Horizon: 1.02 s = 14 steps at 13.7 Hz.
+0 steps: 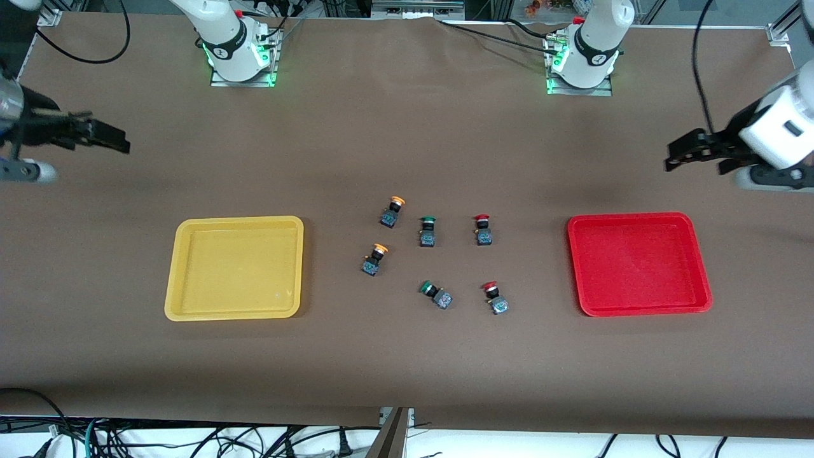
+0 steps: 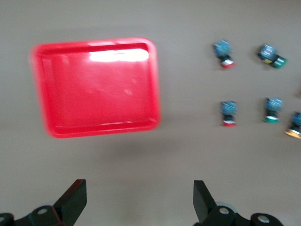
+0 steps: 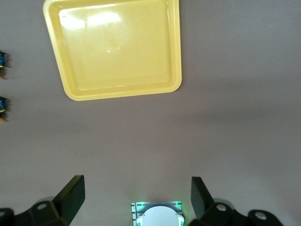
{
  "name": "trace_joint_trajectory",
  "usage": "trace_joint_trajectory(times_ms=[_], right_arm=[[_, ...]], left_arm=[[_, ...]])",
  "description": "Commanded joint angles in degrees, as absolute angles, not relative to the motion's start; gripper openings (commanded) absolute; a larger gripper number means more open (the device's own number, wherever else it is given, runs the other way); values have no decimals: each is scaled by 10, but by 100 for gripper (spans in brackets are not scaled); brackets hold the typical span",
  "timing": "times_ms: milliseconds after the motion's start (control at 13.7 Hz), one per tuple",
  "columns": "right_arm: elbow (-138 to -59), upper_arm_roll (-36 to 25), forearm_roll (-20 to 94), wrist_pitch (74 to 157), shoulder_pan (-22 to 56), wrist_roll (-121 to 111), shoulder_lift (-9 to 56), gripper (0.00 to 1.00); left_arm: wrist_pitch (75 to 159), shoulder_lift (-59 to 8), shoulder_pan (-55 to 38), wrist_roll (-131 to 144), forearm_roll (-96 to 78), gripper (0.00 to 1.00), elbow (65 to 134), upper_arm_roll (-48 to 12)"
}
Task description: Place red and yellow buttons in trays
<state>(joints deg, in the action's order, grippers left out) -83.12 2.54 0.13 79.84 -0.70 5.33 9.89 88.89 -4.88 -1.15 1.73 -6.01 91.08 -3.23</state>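
The left gripper picks up a red-capped button by its blue body point(image 1: 484, 238) next, to place it in the red tray point(image 1: 639, 264).
Six buttons lie mid-table between the trays. Two yellow-capped buttons point(image 1: 393, 212) point(image 1: 375, 259) lie toward the yellow tray point(image 1: 235, 267). Two red-capped buttons point(image 1: 483, 229) point(image 1: 495, 298) lie toward the red tray point(image 1: 639, 264). Both trays are empty. My left gripper point(image 1: 683, 152) is open and empty, up over bare table at the left arm's end; its wrist view shows the gripper point(image 2: 139, 200), the red tray point(image 2: 99, 87) and the red buttons point(image 2: 224, 54) point(image 2: 229, 113). My right gripper point(image 1: 105, 137) is open and empty over bare table at the right arm's end; its wrist view shows the gripper point(image 3: 136, 195) and the yellow tray point(image 3: 117, 47).
Two green-capped buttons point(image 1: 427, 231) point(image 1: 435, 294) lie among the red and yellow ones. The arm bases point(image 1: 238, 48) point(image 1: 585, 54) stand at the table edge farthest from the front camera. Cables hang along the edge nearest the front camera.
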Motion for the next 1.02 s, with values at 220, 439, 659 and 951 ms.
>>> trace_joint_trajectory(times_ms=[220,439,659,951], right_arm=[[-828,33,36,956,31,181,242,100],[-828,33,40,1049,108,319,307,100],[-824,33,40,1179,186,475,365,100],[-822,33,39,1301,243,557,424,100]], left_arm=[[1055,-218,-129,208,-59,100,904,-52],[1126,-311,-210,314,30,100,905,-53],[1192,-381,-246,337,40,100,910,-51],[1238,-406,-240,330,31,100,925,-54]])
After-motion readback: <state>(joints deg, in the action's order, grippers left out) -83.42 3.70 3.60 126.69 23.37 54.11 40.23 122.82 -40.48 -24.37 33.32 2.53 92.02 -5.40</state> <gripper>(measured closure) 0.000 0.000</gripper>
